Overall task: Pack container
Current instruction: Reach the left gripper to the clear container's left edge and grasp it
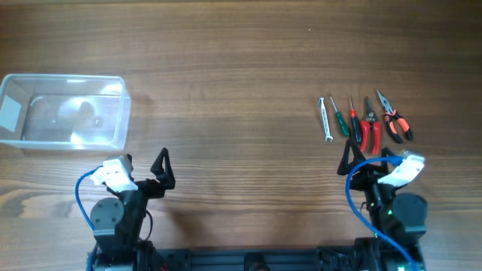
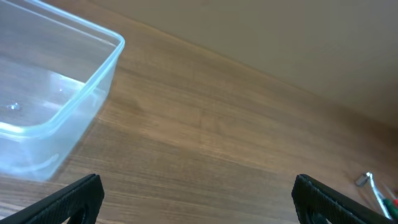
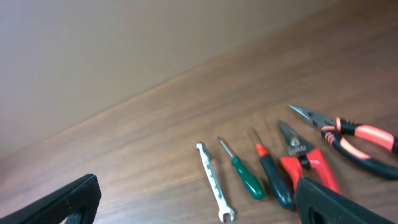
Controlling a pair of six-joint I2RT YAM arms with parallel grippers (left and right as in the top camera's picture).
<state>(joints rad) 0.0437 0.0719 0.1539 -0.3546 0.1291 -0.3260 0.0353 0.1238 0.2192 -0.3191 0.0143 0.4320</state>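
Note:
My left gripper is going to pick up the container [image 1: 64, 111] next by its short rim farthest from the tools, so the container's opening stays free for packing.
The clear plastic container [image 1: 64, 111] stands empty at the left of the table; its near corner shows in the left wrist view [image 2: 56, 99]. A row of hand tools lies at the right: a silver wrench [image 1: 326, 119] [image 3: 212, 181], a green screwdriver [image 1: 339, 117] [image 3: 242, 171], a red-and-black screwdriver [image 1: 354, 120] [image 3: 268, 169], red cutters [image 1: 370, 126] [image 3: 308, 162] and orange-black pliers [image 1: 394, 118] [image 3: 351, 138]. My left gripper [image 1: 144, 167] [image 2: 196, 199] is open and empty, just in front of the container. My right gripper [image 1: 367, 154] [image 3: 196, 202] is open and empty, just in front of the tools.
The wooden table [image 1: 241, 68] carries nothing else. Both arm bases with blue cables sit at the front edge, the left one [image 1: 113, 214] and the right one [image 1: 395, 211].

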